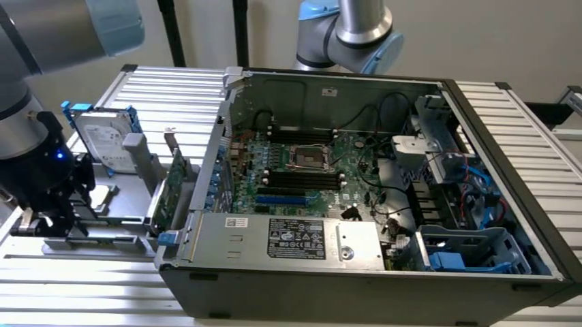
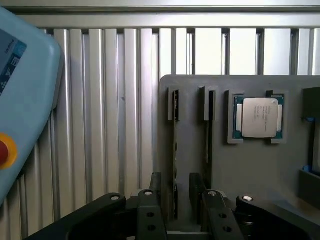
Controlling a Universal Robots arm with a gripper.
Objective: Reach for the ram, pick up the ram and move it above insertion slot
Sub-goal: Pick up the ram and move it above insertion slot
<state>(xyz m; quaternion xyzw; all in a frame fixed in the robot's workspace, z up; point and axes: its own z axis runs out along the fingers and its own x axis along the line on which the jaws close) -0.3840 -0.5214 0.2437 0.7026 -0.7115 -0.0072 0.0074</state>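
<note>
My gripper grips the middle of the ram's sides next, to pick up the ram (image 2: pixel 176 150), since the holder's slotted posts hold the ram's ends.
The ram (image 2: pixel 176 150) stands on its edge in a narrow slot of the grey holder (image 2: pixel 190 130), seen edge-on as a thin green strip. My gripper (image 2: pixel 179 205) is open just above the holder, one black finger (image 2: pixel 150 212) on each side of the ram's near end, apart from it. In the exterior view the gripper (image 1: pixel 46 219) hangs over the holder (image 1: pixel 109 235) at the exterior view's left, beside the open computer case. The black insertion slots (image 1: pixel 298 180) lie on the motherboard next to the processor socket.
A processor chip (image 2: pixel 259 117) sits in a pocket of the holder. A hard drive (image 1: pixel 100 139) and a broad green expansion card (image 1: pixel 177 178) stand upright in it. A light blue pendant (image 2: pixel 25 100) lies nearby. The case wall (image 1: pixel 214 157) rises between holder and motherboard. My arm's base and shoulder stand behind.
</note>
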